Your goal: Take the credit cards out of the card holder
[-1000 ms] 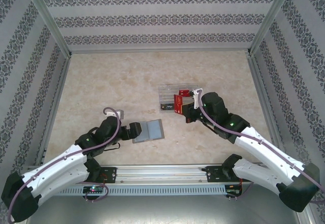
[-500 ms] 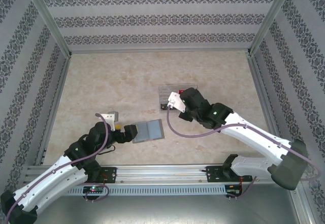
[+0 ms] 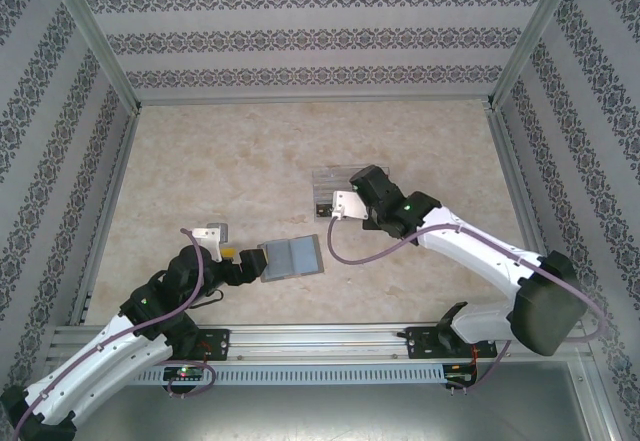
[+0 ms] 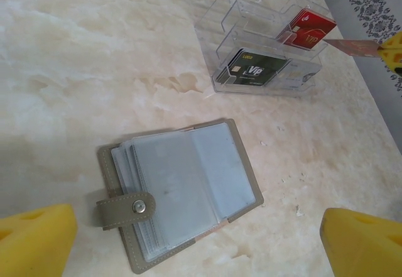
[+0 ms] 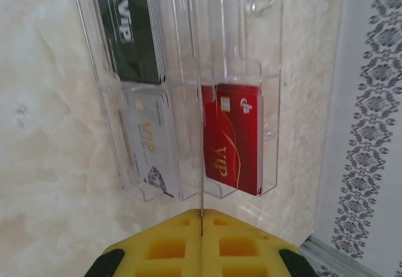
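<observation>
The thin red card (image 4: pixel 348 46) is short of its compartment and would miss it, so my right gripper should keep hold of the card and move about 6 cm outward and about 3 cm down first, then let go.
The grey card holder (image 4: pixel 182 189) lies open on the table, its clear sleeves up and its snap tab (image 4: pixel 125 209) to the left; it also shows in the top view (image 3: pixel 293 258). My left gripper (image 4: pixel 198 252) stands open just short of it, with nothing between its yellow fingertips (image 4: pixel 34 242). My right gripper (image 5: pixel 201 217) is shut on a thin red card (image 4: pixel 348 46), seen edge-on (image 5: pixel 201 189) at the near end of the clear tray. In the tray lie a red card (image 5: pixel 231 135), a light grey card (image 5: pixel 147 132) and a black card (image 5: pixel 132 26).
The clear acrylic compartment tray (image 3: pixel 330 183) stands right of the table's middle, beyond the holder. Patterned walls with metal posts close in the table on three sides. A metal rail (image 3: pixel 320 341) runs along the near edge.
My right arm has swung left and turned its wrist, carrying the red card down to the tray. My left arm has risen and drawn slightly back from the card holder, still open.
</observation>
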### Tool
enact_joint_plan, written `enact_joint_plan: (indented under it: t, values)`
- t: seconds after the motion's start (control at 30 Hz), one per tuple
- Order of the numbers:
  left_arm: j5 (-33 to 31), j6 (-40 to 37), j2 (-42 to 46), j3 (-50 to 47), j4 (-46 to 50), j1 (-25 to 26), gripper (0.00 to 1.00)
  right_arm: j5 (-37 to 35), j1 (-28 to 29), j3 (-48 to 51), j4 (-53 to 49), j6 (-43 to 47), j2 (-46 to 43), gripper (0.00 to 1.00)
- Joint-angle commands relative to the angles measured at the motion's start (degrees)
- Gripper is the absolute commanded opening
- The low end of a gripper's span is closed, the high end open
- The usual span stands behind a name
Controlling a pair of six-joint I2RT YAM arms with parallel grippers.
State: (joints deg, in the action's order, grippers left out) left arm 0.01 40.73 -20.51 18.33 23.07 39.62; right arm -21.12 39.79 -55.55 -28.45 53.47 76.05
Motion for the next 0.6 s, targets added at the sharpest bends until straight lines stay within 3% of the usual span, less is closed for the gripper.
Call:
enact_joint_plan:
  t: [0.0,0.57]
  values:
    - [0.0,-0.4,0.6,-0.6,1.4,-0.3,1.0,2.2,-1.8,-0.5,2.0,2.4,0.4,0.04]
    - [-1.5,-0.5,0.5,-0.7,2.2,-0.3,1.0,4.5,-7.5,-3.9,6.0,5.7,8.1,0.07]
